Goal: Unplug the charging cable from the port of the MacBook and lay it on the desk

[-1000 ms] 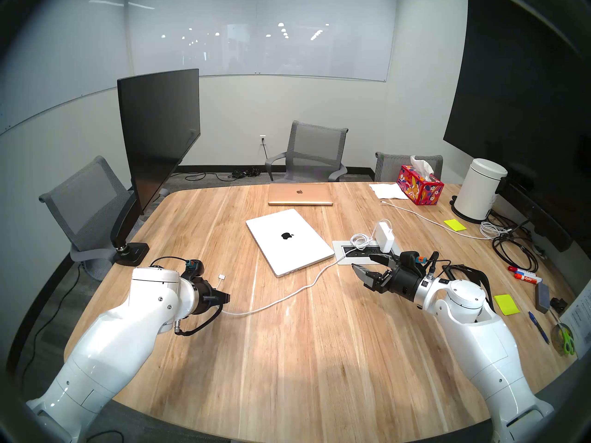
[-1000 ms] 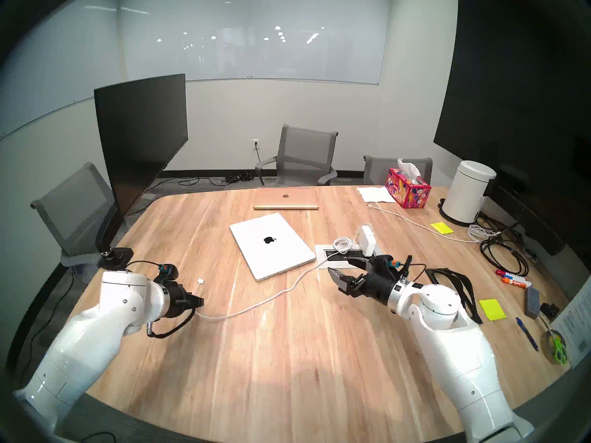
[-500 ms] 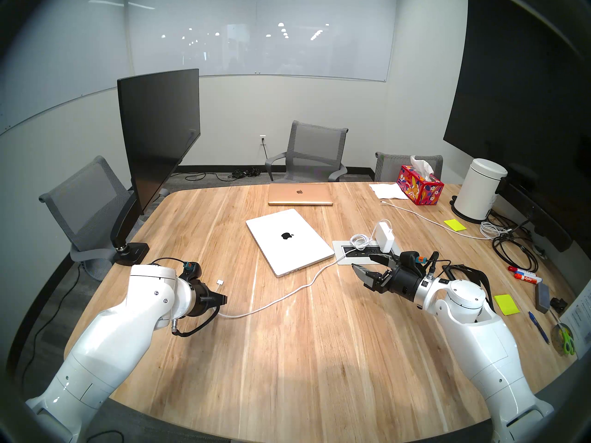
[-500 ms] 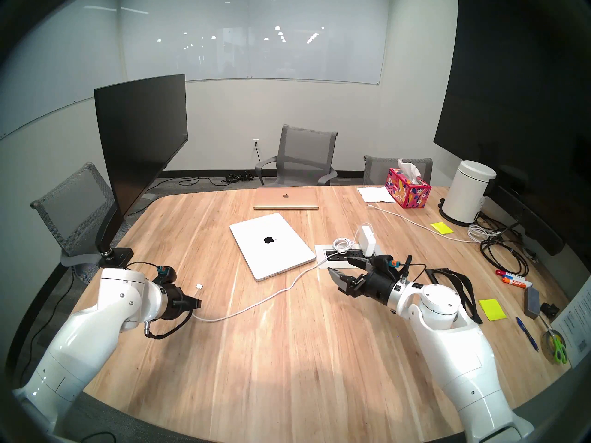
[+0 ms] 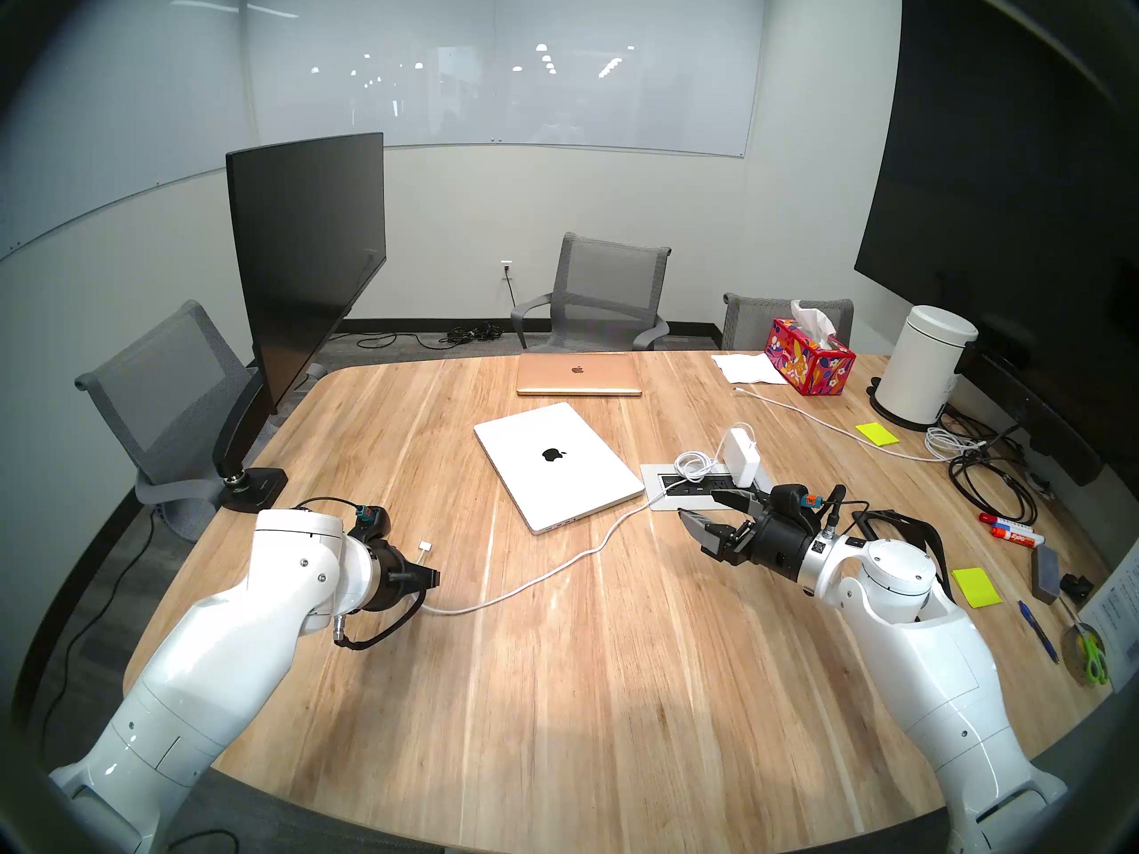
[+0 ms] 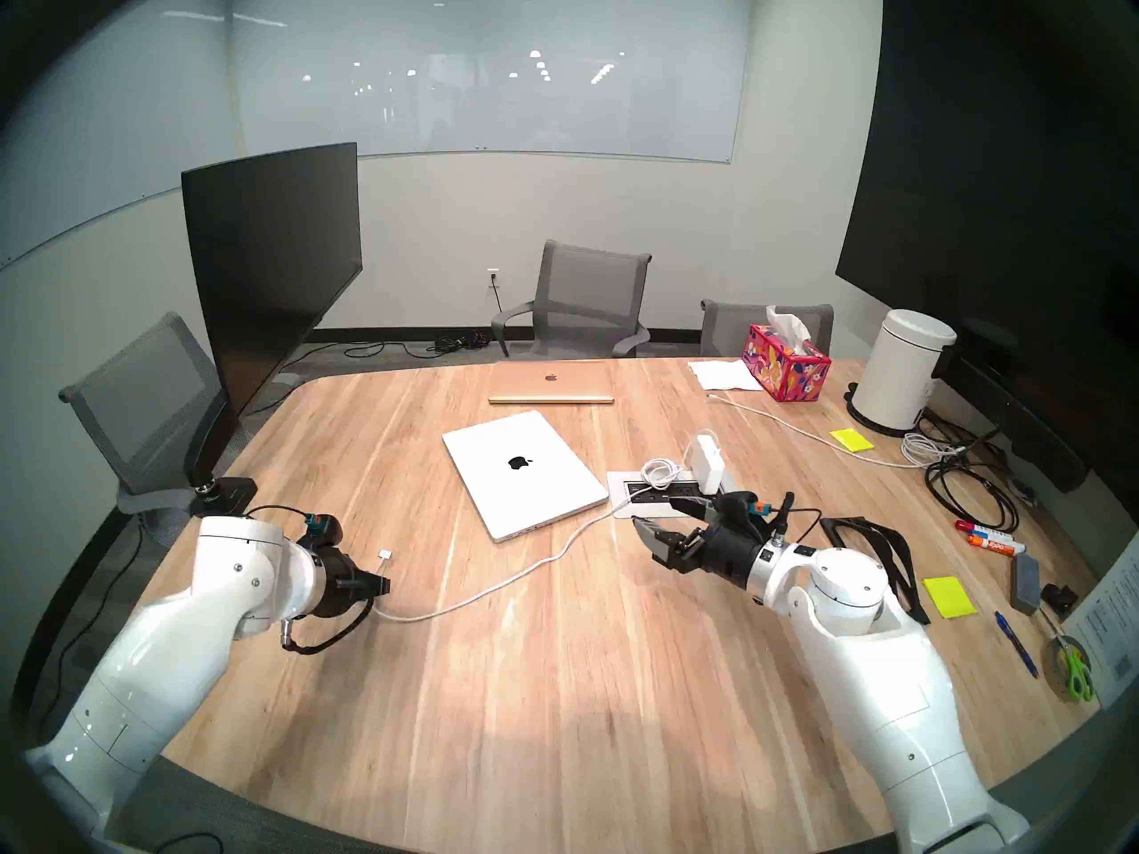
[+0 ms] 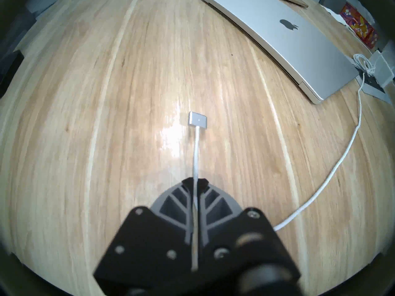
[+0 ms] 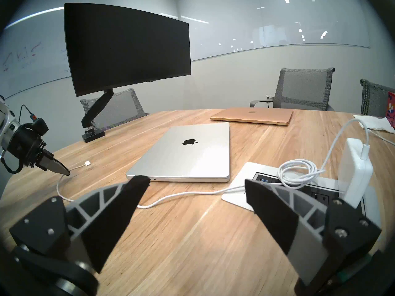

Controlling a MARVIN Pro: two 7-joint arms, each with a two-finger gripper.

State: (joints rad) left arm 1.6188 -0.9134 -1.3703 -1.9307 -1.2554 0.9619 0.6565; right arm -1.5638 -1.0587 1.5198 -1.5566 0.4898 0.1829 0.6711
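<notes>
My left gripper should open now. The plug is close above open desk, well away from the MacBook (image 5: 555,464), so the charging cable would land on the desk.
The silver-white MacBook (image 5: 555,464) lies closed mid-desk, with nothing plugged into its near edge. My left gripper (image 5: 434,578) is shut on the white charging cable (image 5: 542,572) just behind its flat plug (image 7: 198,119). The plug sticks out ahead of the fingertips, low over the light wooden desk (image 5: 555,680), well left of the MacBook. I cannot tell whether it touches the wood. The cord trails right to the power brick (image 5: 739,455) at the outlet panel (image 5: 656,480). My right gripper (image 5: 699,504) hovers open and empty before that panel.
A rose-gold laptop (image 5: 578,373) lies at the far edge. A black monitor (image 5: 308,255) on an arm stands at the left. Along the right side are a tissue box (image 5: 808,356), a white canister (image 5: 918,369), another white cord (image 5: 820,424), black coiled cables (image 5: 986,483), markers and sticky notes.
My left gripper, with the cable in it, has shifted slightly back toward me and the plug has sunk closer to the desk. The right arm has not moved.
</notes>
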